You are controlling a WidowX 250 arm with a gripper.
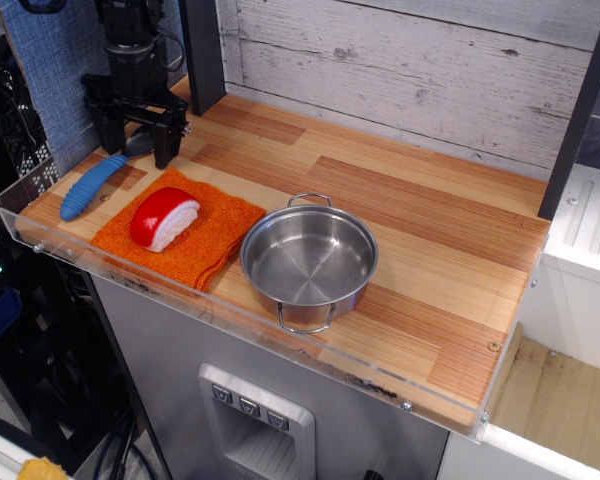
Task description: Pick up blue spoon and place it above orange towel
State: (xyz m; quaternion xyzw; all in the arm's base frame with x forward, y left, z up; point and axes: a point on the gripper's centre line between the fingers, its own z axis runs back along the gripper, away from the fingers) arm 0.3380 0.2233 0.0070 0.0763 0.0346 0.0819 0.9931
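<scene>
My gripper is going to move the blue spoon above the orange towel (180, 238), so it will grab the spoon's metal neck (130, 150) next.
The blue spoon (93, 184) lies on the wooden counter at the far left, its ribbed blue handle pointing toward the front left corner. Its metal bowl is mostly hidden behind the gripper. The orange towel (180, 238) lies just right of the spoon, with a red-and-white sushi-shaped toy (164, 217) on it. My black gripper (136, 142) hangs over the spoon's bowl end, behind the towel. Its two fingers (165, 140) are spread apart and hold nothing.
A steel pot (309, 260) with two handles stands right of the towel. A clear acrylic rim (40, 180) runs along the counter's left and front edges. A grey plank wall (400, 60) backs the counter, with a dark post (202, 50) beside my arm.
</scene>
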